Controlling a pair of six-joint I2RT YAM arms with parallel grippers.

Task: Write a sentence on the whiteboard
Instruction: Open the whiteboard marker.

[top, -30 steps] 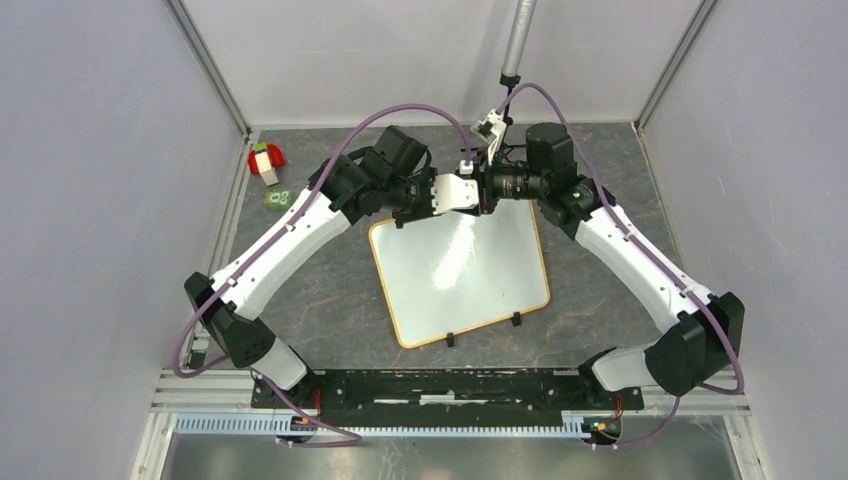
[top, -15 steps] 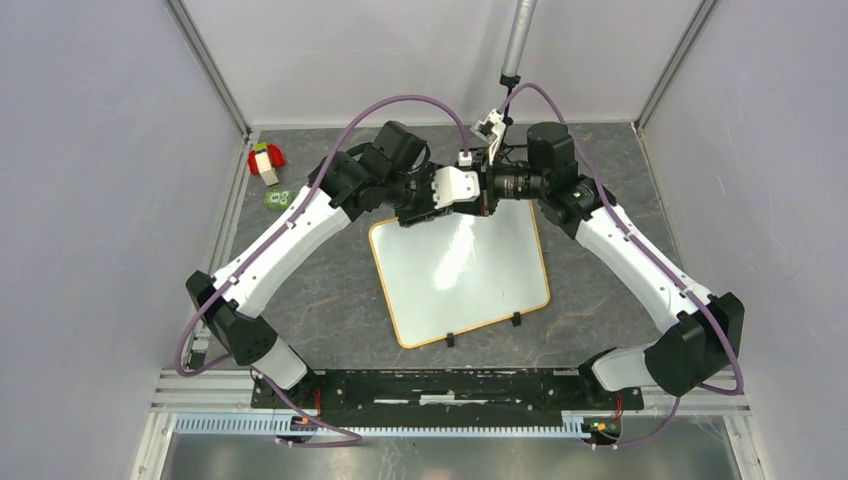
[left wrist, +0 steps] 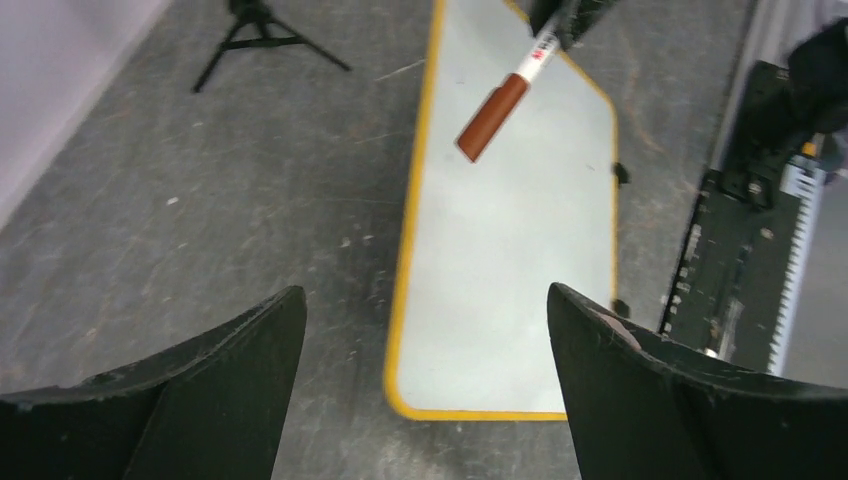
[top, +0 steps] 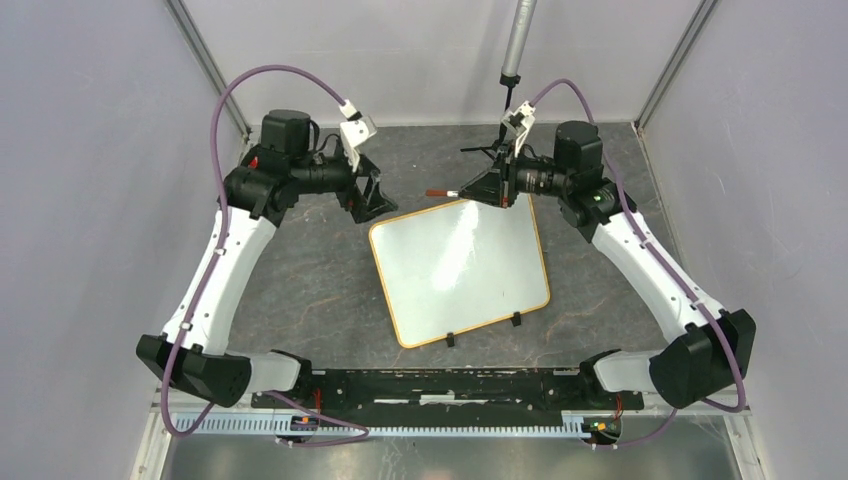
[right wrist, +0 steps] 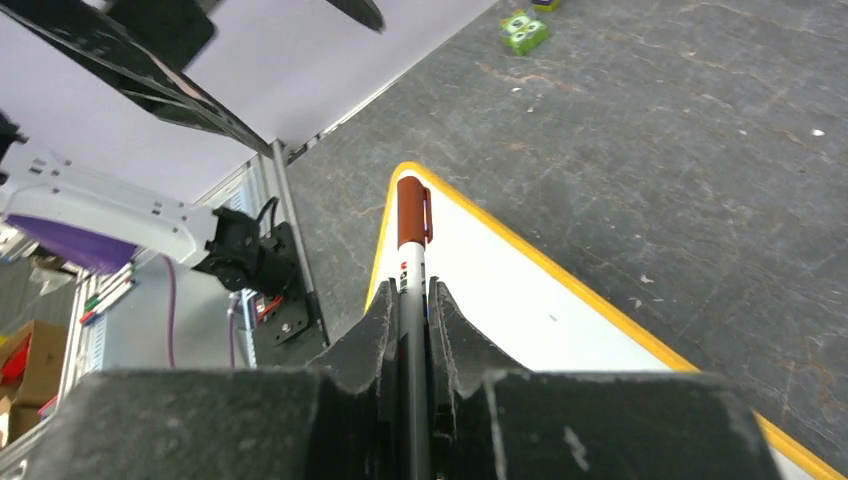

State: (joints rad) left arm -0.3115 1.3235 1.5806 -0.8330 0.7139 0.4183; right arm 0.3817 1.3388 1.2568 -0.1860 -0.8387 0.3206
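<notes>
I should grip only the marker's red-brown cap [top: 437,193] [left wrist: 492,116] with my left gripper next, so that I can pull it off and write.
The whiteboard [top: 460,270] lies flat on the grey table, its white face blank, and no sentence is in view on it. My right gripper [top: 482,187] is shut on a white marker [top: 445,192] with a red-brown cap. The marker points left above the board's far edge. In the right wrist view the marker [right wrist: 411,215] runs out between the fingers [right wrist: 372,330] over the whiteboard [right wrist: 520,290]. My left gripper [top: 372,200] stands open and holds nothing, left of the board's far-left corner. In the left wrist view the marker [left wrist: 495,115] hangs over the whiteboard [left wrist: 520,250] beyond the left gripper [left wrist: 425,300].
A small black tripod [left wrist: 255,30] stands on the table behind the board. A green toy block [right wrist: 523,30] lies toward the far left corner. A grey pole [top: 518,40] stands on the tripod at the back. The black base rail [top: 430,385] runs along the near edge, and purple walls close both sides.
My left gripper has opened, leaving the marker, and its arm has swung back to the left. The right gripper keeps the marker and has drawn slightly to the right.
</notes>
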